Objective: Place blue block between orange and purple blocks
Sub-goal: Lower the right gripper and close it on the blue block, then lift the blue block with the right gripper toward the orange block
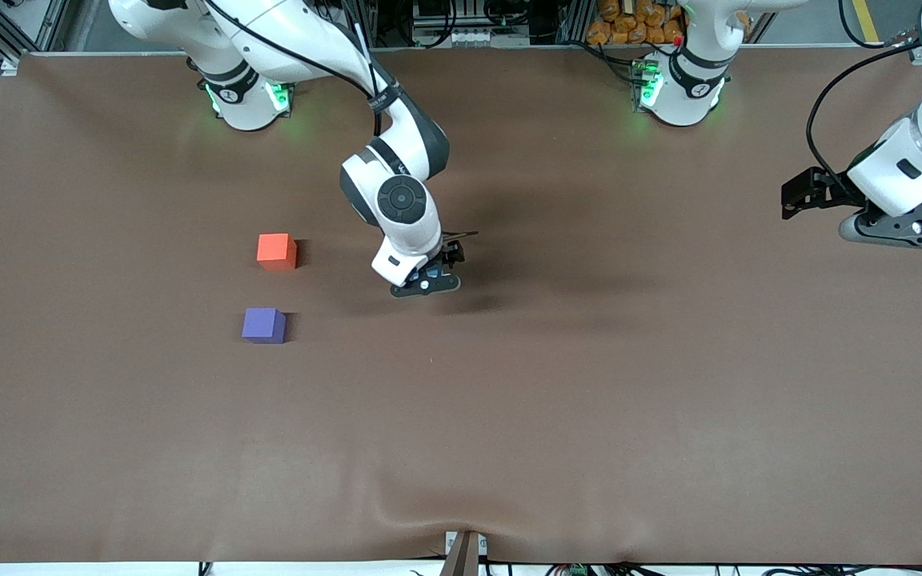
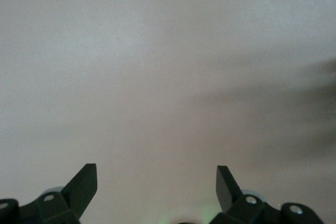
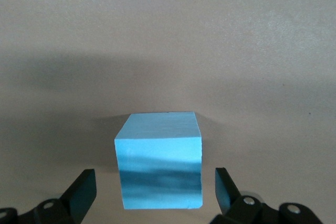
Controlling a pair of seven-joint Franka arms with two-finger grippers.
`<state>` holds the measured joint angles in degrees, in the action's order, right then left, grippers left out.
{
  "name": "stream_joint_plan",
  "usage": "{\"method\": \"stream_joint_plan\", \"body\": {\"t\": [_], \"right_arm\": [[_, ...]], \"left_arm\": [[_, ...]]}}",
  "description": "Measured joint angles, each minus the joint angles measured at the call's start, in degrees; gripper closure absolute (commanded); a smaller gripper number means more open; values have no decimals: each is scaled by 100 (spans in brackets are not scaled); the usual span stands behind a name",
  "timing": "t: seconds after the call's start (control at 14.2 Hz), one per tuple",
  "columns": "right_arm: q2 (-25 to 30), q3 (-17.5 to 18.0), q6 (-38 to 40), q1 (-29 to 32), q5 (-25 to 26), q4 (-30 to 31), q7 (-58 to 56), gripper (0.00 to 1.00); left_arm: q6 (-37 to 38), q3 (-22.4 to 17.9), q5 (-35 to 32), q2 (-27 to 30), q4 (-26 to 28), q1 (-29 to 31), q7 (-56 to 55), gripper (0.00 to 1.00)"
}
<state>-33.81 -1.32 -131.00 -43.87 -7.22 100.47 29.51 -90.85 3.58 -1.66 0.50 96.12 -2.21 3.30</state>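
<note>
The light blue block [image 3: 160, 158] needs to go between the orange and purple blocks, so next my right gripper needs to pick it up by its opposite sides.
The light blue block [image 3: 160, 158] rests on the brown table near its middle. My right gripper [image 3: 156, 184] is low over it, open, one finger on each side with a gap to the block's faces. In the front view this gripper [image 1: 429, 282] hides nearly all of the block. The orange block [image 1: 276, 250] and the purple block [image 1: 263, 325] sit apart toward the right arm's end, the purple one nearer the front camera. My left gripper [image 1: 791, 200] waits above the left arm's end of the table, open and empty, with only bare tabletop between its fingers [image 2: 84, 184].
The brown cloth [image 1: 589, 400] covers the whole table and has a wrinkle [image 1: 429, 512] near the front edge, by a clamp [image 1: 465, 552]. Both robot bases [image 1: 246, 100] stand along the edge farthest from the front camera.
</note>
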Motion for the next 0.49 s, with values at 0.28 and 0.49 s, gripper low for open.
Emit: {"method": "stream_joint_plan", "body": {"t": [0.28,0.49], "right_arm": [[-113,5,-161,-8,52,0,1,0],[-235,6,-251,-9,207,0,9,8]], "left_arm": [[0,-4,0,-23,1,4,0,0],[-2,-4,0,-71,1,4,0,0]]}}
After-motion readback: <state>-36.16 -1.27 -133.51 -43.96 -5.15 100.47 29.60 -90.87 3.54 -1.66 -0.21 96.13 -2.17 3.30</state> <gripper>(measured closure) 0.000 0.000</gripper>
